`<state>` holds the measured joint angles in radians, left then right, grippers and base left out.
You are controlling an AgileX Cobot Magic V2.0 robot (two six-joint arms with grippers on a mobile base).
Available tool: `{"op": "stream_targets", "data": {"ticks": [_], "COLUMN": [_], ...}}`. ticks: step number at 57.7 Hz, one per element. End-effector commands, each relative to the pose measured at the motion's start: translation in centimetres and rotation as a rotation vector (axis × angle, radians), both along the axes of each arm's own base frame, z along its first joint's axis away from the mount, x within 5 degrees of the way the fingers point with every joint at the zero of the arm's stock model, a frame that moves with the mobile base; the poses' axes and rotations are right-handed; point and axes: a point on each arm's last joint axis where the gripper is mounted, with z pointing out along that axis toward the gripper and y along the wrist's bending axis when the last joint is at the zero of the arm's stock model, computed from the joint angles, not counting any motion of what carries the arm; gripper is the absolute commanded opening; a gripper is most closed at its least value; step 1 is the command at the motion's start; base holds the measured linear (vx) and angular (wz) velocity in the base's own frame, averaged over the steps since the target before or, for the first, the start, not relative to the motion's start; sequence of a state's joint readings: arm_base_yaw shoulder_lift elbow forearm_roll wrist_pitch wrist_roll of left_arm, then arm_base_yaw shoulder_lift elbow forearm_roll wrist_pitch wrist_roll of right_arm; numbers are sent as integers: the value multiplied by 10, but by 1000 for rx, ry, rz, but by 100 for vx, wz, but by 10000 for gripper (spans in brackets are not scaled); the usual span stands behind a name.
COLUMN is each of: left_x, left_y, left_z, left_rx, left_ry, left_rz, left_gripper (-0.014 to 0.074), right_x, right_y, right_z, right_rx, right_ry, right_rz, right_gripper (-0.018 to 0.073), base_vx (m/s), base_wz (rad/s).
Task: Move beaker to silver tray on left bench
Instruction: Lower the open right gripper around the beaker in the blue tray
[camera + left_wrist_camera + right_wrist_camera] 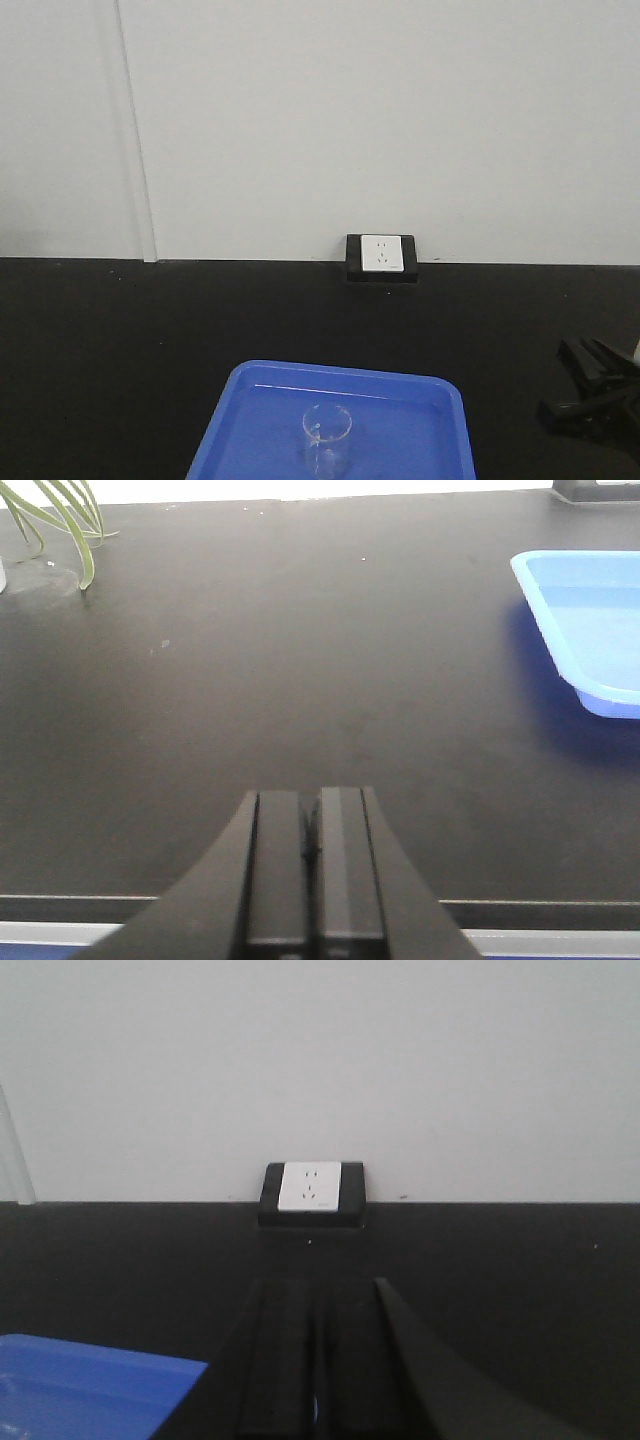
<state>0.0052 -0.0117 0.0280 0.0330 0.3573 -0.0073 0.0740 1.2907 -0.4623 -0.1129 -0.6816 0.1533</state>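
Observation:
My right gripper should carry the beaker from the blue tray to the silver tray, so it needs to grab the beaker's glass side next.
The beaker, small and of clear glass, stands upright inside a blue plastic tray at the bottom middle of the front view. Neither gripper touches it. My left gripper is shut with nothing in it and hovers over the black bench top, left of the blue tray. The right gripper is also shut and empty, right of the tray's corner. The silver tray is out of view. I cannot tell whether this bench is the left bench.
A white wall socket in a black frame sits where the bench meets the white wall. Green plant leaves hang at the far left. The right arm's black parts show at the right edge. The bench's front edge lies just below the left gripper.

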Motion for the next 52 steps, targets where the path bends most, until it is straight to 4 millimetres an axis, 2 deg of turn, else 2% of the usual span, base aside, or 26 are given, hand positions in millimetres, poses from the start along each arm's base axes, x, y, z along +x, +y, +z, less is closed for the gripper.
{"op": "stream_targets", "data": {"ticks": [1, 13, 22, 30, 34, 43, 52], "left_x": [1, 1, 1, 1, 1, 1, 1], "left_y": [-1, -1, -1, -1, -1, -1, -1], "left_z": [-2, -2, -2, -2, -2, -2, -2], "left_rx": [-4, -4, -4, -4, -4, -4, -4], "left_ry": [-66, -66, -66, -66, -66, -66, -66], "left_rz": [-8, -8, -8, -8, -8, -8, -8], "left_gripper": [1, 1, 1, 1, 1, 1, 1], "right_x": [9, 23, 27, 36, 43, 56, 76], "right_y": [3, 11, 24, 45, 51, 72, 98], "right_z": [11, -7, -14, -46, -58, -71, -78], "right_rx": [-6, -16, 114, 2, -30, -71, -145], "right_ry": [-109, -182, -220, -49, -6, 47, 151], "right_rz": [35, 118, 265, 516, 587, 682, 688], "right_gripper": [375, 729, 721, 688, 671, 644, 627], "base_vx": [0, 0, 0, 0, 0, 0, 0], "base_wz": [0, 0, 0, 0, 0, 0, 0]}}
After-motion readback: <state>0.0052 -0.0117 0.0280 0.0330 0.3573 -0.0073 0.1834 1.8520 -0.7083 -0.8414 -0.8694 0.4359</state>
